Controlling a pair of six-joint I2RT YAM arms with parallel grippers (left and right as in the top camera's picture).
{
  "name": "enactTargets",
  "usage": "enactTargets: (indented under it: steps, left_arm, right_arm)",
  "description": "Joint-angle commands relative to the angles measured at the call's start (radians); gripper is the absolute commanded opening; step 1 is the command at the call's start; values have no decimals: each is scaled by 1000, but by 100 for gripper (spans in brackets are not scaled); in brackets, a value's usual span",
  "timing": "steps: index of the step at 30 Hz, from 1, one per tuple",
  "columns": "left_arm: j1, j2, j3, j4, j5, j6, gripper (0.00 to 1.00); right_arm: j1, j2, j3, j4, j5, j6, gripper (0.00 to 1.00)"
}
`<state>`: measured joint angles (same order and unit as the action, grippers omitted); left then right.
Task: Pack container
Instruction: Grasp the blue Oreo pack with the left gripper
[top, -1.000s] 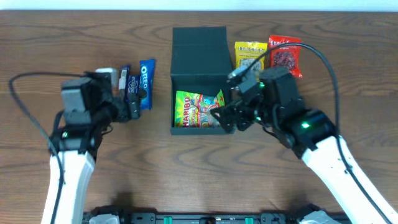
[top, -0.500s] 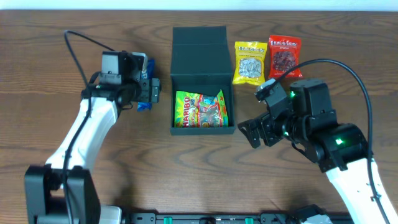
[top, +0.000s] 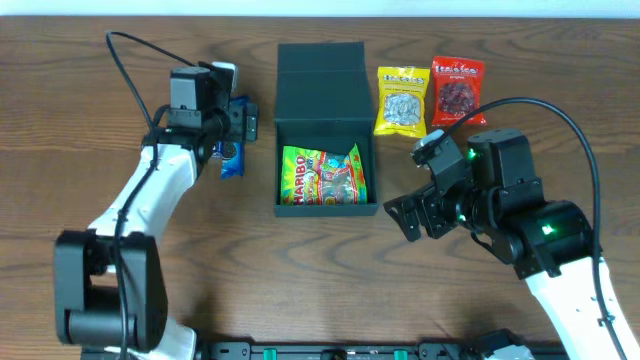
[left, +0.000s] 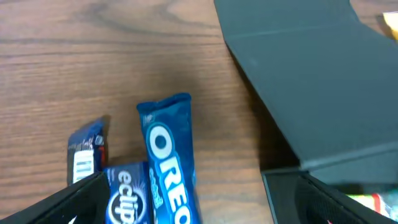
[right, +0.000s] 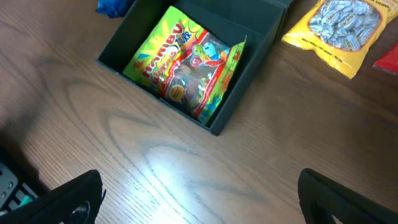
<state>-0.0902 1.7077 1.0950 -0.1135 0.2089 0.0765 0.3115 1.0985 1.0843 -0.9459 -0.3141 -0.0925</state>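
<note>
The blue Oreo packet (top: 235, 143) has to be laid lengthwise beside the Haribo bag (top: 322, 176), so my left gripper needs to grab the packet across its narrow middle and leave its ends free.
The dark green container (top: 326, 207) stands open at the table's middle, its lid (top: 320, 78) flipped back. A Haribo bag (top: 322, 176) lies inside it and shows in the right wrist view (right: 186, 61). My left gripper (top: 236, 132) is open above a blue Oreo packet (left: 169, 158) and an Eclipse gum pack (left: 127, 196), left of the container (left: 311, 81). My right gripper (top: 408, 213) is open and empty over bare wood, just right of the container's (right: 245, 93) front corner.
A yellow bag of wrapped candies (top: 402, 100) and a red snack packet (top: 458, 90) lie right of the lid. The yellow one also shows in the right wrist view (right: 339, 28). A small dark blue wrapper (left: 87, 149) lies left of the gum.
My left arm has shifted slightly from beside the Oreo and gum to over them. My right gripper has drawn back from the container to its right, leaving the Haribo bag inside.
</note>
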Motion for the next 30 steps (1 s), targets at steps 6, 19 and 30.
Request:
enactTargets:
  steps: [6,19,30]
  left_arm:
    - [-2,179,16,44,-10,-2,96]
    - [-2,267,16,104,-18,-2,70]
    - [-2,266,26,83,-17,-81,33]
  right_arm:
    - [-6,-5,11,-1,4,-17,99]
    - [-6,-5,11,-2,4,-17,99]
    - [-6,-5,11,-1,4,-17,99]
